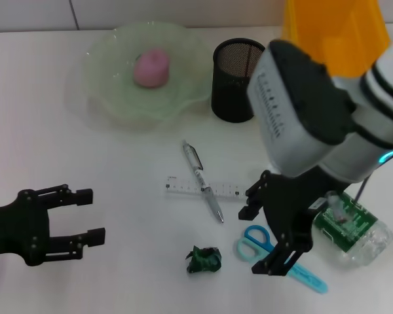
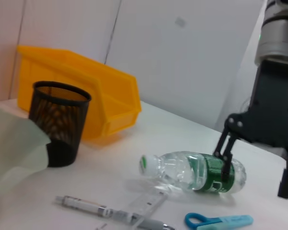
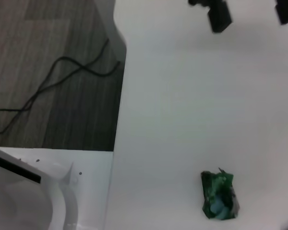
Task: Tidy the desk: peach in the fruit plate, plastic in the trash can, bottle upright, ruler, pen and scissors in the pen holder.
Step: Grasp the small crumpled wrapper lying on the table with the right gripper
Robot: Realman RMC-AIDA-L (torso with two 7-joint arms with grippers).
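The plastic is still well short of my fingers, so it isn't time to close on it yet. My right gripper should first move about 5 cm across the table toward the crumpled green plastic (image 1: 203,260) (image 3: 219,194).
A pink peach (image 1: 150,67) lies in the green glass fruit plate (image 1: 111,98). The pen (image 1: 202,180) lies across the clear ruler (image 1: 183,186) mid-table. Blue scissors (image 1: 308,275) and the bottle (image 1: 350,226), on its side, lie at the front right, and crumpled green plastic (image 1: 203,260) is at the front centre. My right gripper (image 1: 257,239) hangs open over the scissors' handles, beside the bottle (image 2: 192,172). At the front left my left gripper (image 1: 90,216) is open and holds nothing. The black mesh pen holder (image 1: 236,78) stands behind the pen, and the yellow trash can (image 1: 334,26) is at the back right.
In the right wrist view the plastic (image 3: 220,195) lies near the table's front edge (image 3: 119,120), with floor and cables beyond. The left wrist view shows the pen holder (image 2: 60,122), the yellow bin (image 2: 91,96), the pen (image 2: 110,211) and the scissors (image 2: 218,221).
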